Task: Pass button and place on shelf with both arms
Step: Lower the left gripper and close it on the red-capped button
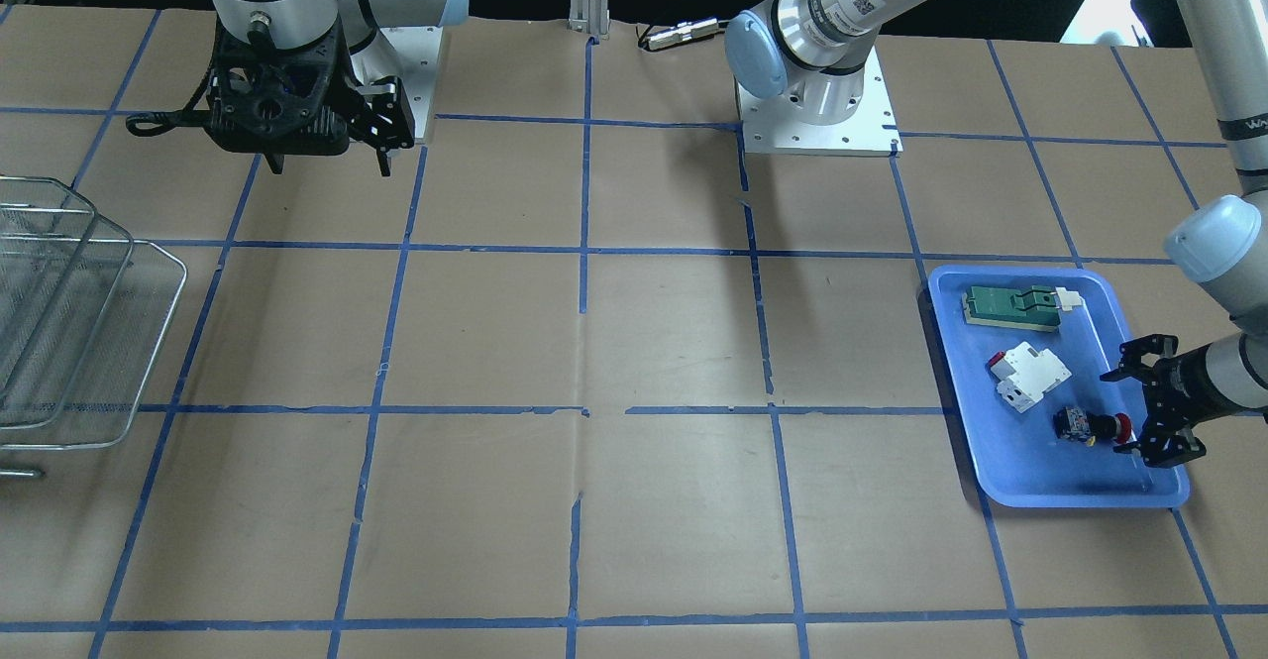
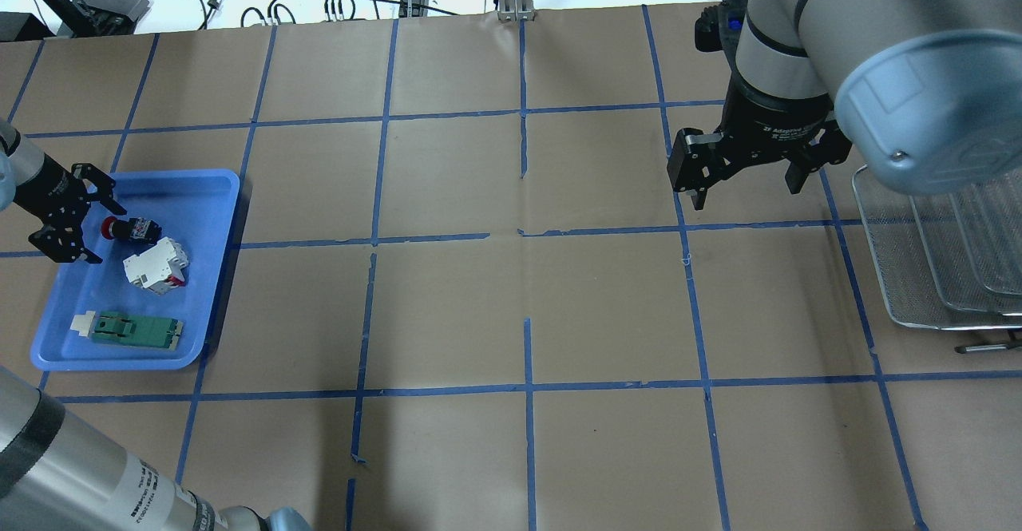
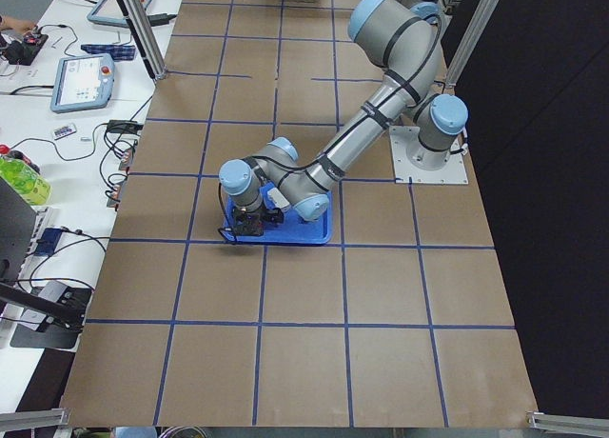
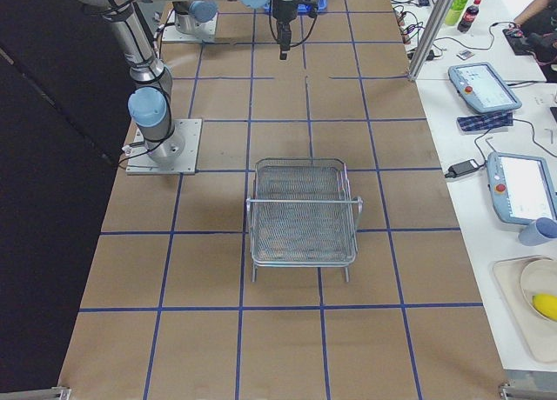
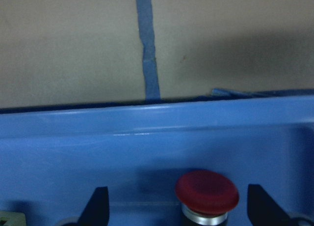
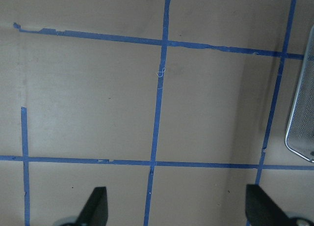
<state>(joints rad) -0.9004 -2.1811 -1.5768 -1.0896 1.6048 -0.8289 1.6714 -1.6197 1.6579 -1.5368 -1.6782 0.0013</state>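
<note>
My left gripper grabs the button by its red cap (image 1: 1123, 427) next, so the button's black body (image 1: 1073, 425) stays free to pass across.
The button (image 1: 1092, 427), red cap on a black body, lies on its side in the blue tray (image 1: 1001, 461); it also shows in the overhead view (image 2: 128, 228) and the left wrist view (image 5: 207, 192). My left gripper (image 1: 1139, 411) is open, low at the tray's edge, its fingers on either side of the red cap without touching it; it shows in the overhead view too (image 2: 80, 215). My right gripper (image 2: 746, 184) is open and empty, held above the table beside the wire-mesh shelf (image 2: 942, 275). The shelf also shows in the front view (image 1: 69, 312) and the right view (image 4: 303, 210).
In the tray also lie a white block with a red tip (image 1: 1028, 374) and a green flat part (image 1: 1015, 306). Blue tape lines grid the brown table. The arm bases (image 1: 817, 114) stand at the robot's side of the table.
</note>
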